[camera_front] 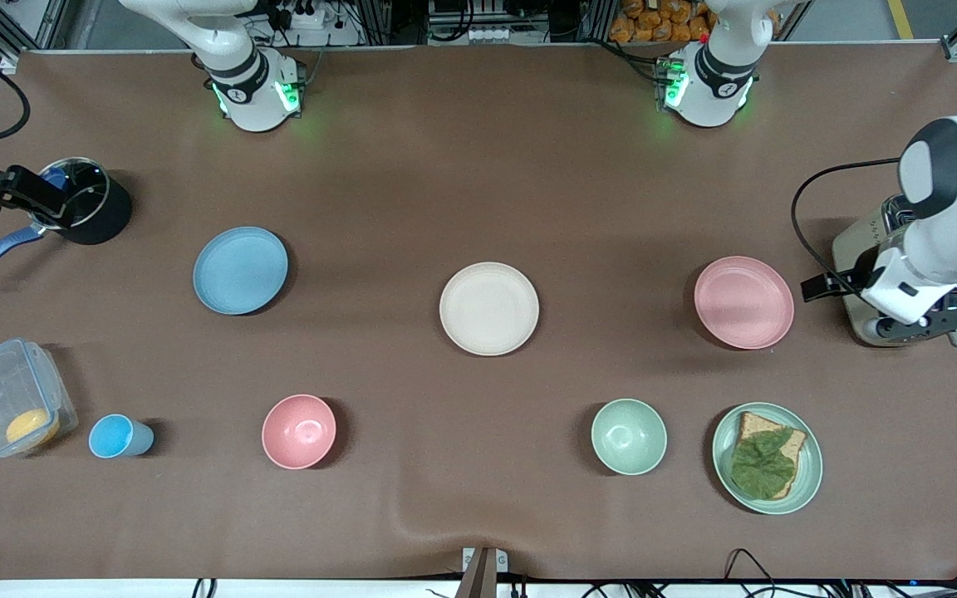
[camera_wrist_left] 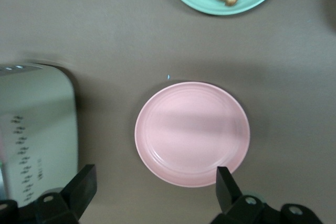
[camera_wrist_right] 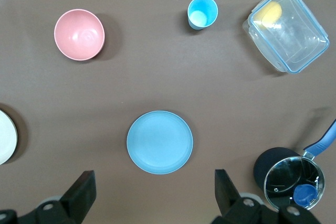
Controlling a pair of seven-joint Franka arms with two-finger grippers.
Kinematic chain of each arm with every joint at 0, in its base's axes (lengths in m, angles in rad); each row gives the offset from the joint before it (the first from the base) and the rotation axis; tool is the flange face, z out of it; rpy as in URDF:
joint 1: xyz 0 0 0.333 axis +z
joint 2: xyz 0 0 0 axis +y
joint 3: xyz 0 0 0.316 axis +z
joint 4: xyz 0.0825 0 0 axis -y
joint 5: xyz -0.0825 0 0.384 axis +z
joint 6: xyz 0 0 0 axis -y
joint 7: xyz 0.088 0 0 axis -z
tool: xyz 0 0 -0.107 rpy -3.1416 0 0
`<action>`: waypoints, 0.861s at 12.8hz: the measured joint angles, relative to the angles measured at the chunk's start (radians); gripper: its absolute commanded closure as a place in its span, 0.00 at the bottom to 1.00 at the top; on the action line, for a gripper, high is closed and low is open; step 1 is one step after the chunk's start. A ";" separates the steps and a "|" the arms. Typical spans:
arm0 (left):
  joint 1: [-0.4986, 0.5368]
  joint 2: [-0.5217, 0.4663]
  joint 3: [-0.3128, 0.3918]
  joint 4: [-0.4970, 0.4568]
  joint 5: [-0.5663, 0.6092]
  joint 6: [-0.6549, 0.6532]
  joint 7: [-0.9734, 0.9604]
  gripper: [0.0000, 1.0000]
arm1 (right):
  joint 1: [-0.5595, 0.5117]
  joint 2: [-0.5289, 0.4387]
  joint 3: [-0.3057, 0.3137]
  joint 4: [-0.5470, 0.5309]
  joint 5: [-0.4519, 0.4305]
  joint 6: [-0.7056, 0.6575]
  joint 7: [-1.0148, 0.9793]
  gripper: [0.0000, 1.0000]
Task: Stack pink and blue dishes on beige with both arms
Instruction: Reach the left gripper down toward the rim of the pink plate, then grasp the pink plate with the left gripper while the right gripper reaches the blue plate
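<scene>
The pink plate will be stacked on the beige plate, so my left gripper will next grip the pink plate by its rim (camera_front: 787, 302).
The cream-beige plate (camera_front: 488, 308) lies mid-table. The light blue plate (camera_front: 240, 270) lies toward the right arm's end, and the pale pink plate (camera_front: 743, 301) toward the left arm's end. My left gripper (camera_front: 821, 286) hangs open in the air between the pink plate and the toaster. In the left wrist view the pink plate (camera_wrist_left: 192, 133) lies just ahead of the open left gripper (camera_wrist_left: 156, 187). My right gripper (camera_front: 34, 198) hangs open over the black pot. The right wrist view shows the blue plate (camera_wrist_right: 159, 141) ahead of the open right gripper (camera_wrist_right: 156, 190), well below it.
A black pot (camera_front: 88, 208) with a glass lid and a pale green toaster (camera_front: 919, 291) stand at the table's two ends. Nearer the front camera are a clear container (camera_front: 9, 399), blue cup (camera_front: 117, 436), pink bowl (camera_front: 299, 431), green bowl (camera_front: 629, 436) and green plate (camera_front: 811, 465) with toast.
</scene>
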 measured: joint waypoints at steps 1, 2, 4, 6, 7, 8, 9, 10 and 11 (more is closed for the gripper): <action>0.008 0.008 0.000 -0.049 0.006 0.063 0.000 0.00 | 0.000 0.000 0.000 0.000 0.000 0.000 0.000 0.00; 0.019 0.021 0.000 -0.088 0.014 0.112 0.001 0.00 | 0.000 0.000 0.000 0.000 0.000 0.000 0.000 0.00; 0.045 0.058 0.000 -0.126 0.016 0.160 0.007 0.00 | 0.000 0.000 0.000 0.000 0.000 0.000 0.001 0.00; 0.073 0.098 0.000 -0.130 0.017 0.183 0.035 0.00 | 0.000 0.000 -0.001 -0.001 0.000 0.000 0.001 0.00; 0.084 0.117 0.001 -0.130 0.017 0.190 0.044 0.00 | -0.001 0.000 -0.002 -0.002 0.000 0.000 0.001 0.00; 0.093 0.133 0.001 -0.130 0.017 0.193 0.046 0.00 | -0.001 0.001 -0.003 -0.003 0.000 0.000 0.001 0.00; 0.101 0.148 0.000 -0.130 0.017 0.194 0.046 0.00 | -0.001 0.002 -0.004 -0.004 0.000 0.000 0.001 0.00; 0.110 0.162 0.000 -0.130 0.017 0.196 0.046 0.02 | -0.002 0.004 -0.004 -0.005 0.000 0.000 0.001 0.00; 0.120 0.178 0.001 -0.131 0.017 0.200 0.047 0.03 | -0.002 0.006 -0.004 -0.007 0.000 0.001 0.001 0.00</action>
